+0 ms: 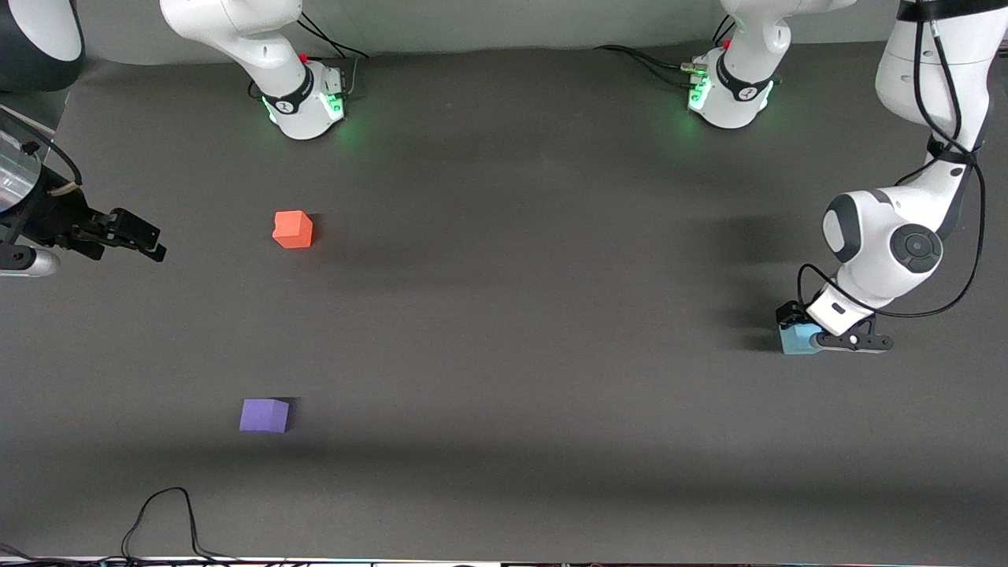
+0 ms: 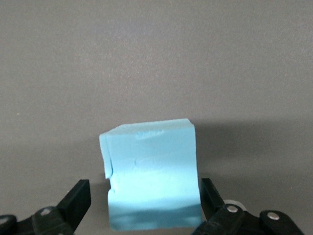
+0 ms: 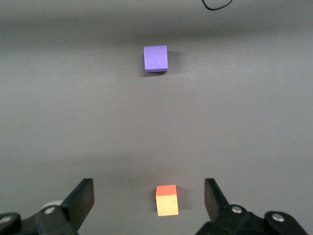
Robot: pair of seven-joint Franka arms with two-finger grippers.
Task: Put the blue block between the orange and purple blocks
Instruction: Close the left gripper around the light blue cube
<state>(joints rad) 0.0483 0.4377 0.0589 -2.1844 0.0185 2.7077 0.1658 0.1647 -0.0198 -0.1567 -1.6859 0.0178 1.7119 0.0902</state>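
My left gripper grabs the blue block (image 1: 795, 340) by its opposite sides next, to place it between the orange and purple blocks.
The blue block (image 1: 795, 340) rests on the table at the left arm's end. My left gripper (image 1: 805, 335) is down around it, open, one finger on each side. In the left wrist view the blue block (image 2: 151, 174) fills the space between the fingers (image 2: 78, 196) of the left gripper (image 2: 145, 192), with a gap on one side. The orange block (image 1: 292, 229) and the purple block (image 1: 264, 415) lie toward the right arm's end, the purple one nearer the front camera. My right gripper (image 1: 140, 239) hangs open and empty beside the orange block (image 3: 167, 199), with the purple block (image 3: 155, 58) also in its view.
The two arm bases (image 1: 303, 102) (image 1: 728, 94) stand along the table's edge farthest from the front camera. A black cable (image 1: 161, 520) loops onto the table edge nearest the camera, close to the purple block. The dark grey table (image 1: 520, 315) lies bare between the blocks.
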